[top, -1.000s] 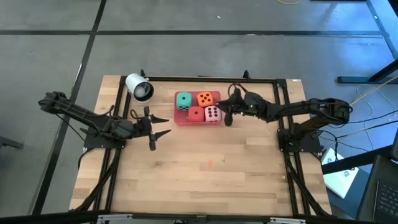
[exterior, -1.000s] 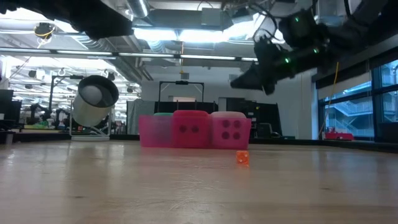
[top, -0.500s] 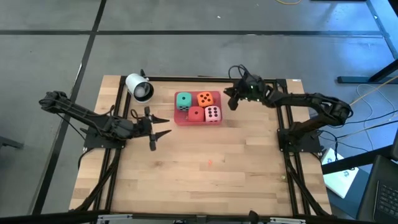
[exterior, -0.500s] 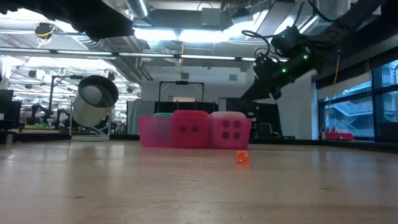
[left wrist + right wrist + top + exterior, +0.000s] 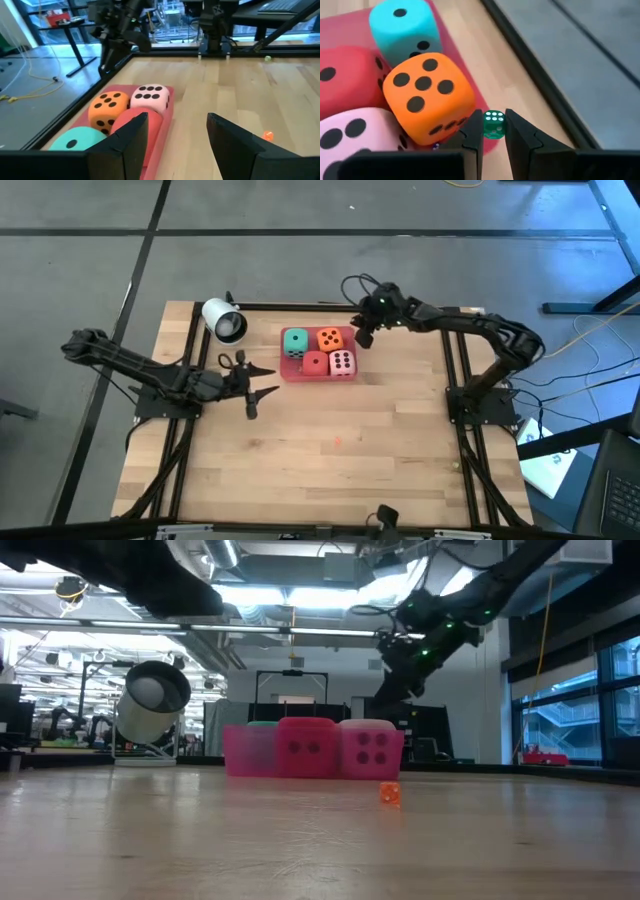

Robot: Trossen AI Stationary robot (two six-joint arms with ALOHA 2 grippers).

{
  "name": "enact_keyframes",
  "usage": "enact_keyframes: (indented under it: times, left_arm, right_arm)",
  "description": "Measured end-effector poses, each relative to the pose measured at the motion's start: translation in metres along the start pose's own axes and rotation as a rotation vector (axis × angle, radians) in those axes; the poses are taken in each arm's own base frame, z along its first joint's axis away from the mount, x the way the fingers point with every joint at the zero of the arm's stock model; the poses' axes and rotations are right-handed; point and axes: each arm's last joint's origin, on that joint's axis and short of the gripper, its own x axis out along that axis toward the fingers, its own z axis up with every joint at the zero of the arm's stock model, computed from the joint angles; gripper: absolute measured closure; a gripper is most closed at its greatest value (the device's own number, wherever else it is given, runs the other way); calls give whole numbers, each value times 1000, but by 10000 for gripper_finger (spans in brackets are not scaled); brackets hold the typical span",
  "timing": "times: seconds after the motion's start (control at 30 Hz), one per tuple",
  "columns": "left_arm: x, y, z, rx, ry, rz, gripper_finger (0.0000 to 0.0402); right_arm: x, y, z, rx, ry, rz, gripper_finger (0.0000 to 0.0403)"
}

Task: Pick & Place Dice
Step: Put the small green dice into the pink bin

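Observation:
My right gripper needs to hold on to the die until I lower it, because the tiny green die (image 5: 494, 124) is high above the pink tray's edge (image 5: 482, 102).
Four soft dice sit together in a pink bin with upright walls (image 5: 300, 376): teal (image 5: 295, 341), orange (image 5: 329, 338), red (image 5: 315, 363), pale pink (image 5: 342, 363). My right gripper (image 5: 360, 335) hovers above the bin's far right corner, beside the orange die (image 5: 427, 97), shut on a tiny green die (image 5: 493, 124). My left gripper (image 5: 268, 381) waits open to the left of the bin, its fingers level and pointing at the dice (image 5: 150, 97). My right gripper pinches the tiny green die (image 5: 493, 124) between its two fingertips (image 5: 472, 132), coming from above and slanting down. The die is lifted clear, above the bin's edge, with its six-pip face toward the wrist camera.
A white cylinder (image 5: 224, 320) lies near the table's far left corner. A tiny orange die (image 5: 338, 442) rests on the bare wood nearer the front, also in the low view (image 5: 390, 794). Black frame rails (image 5: 455, 360) run along the table's sides.
My right gripper has swung from the right side of the pale pink die toward the table's far edge and leftward, ending above the bin's far right corner by the orange die. The four big dice and the bin have stayed put.

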Motion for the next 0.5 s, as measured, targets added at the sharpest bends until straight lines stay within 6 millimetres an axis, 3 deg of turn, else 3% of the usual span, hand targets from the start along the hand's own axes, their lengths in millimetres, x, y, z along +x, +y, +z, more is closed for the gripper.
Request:
enact_keyframes:
  times: [0.3,0.5]
  left_arm:
    - [4,3,2,-20,-16,-39,207]
    - [4,4,3,-24,-21,-35,208]
  right_arm:
    - [31,1,10,-48,201,86,350]
    - [41,5,14,-87,297,92,349]
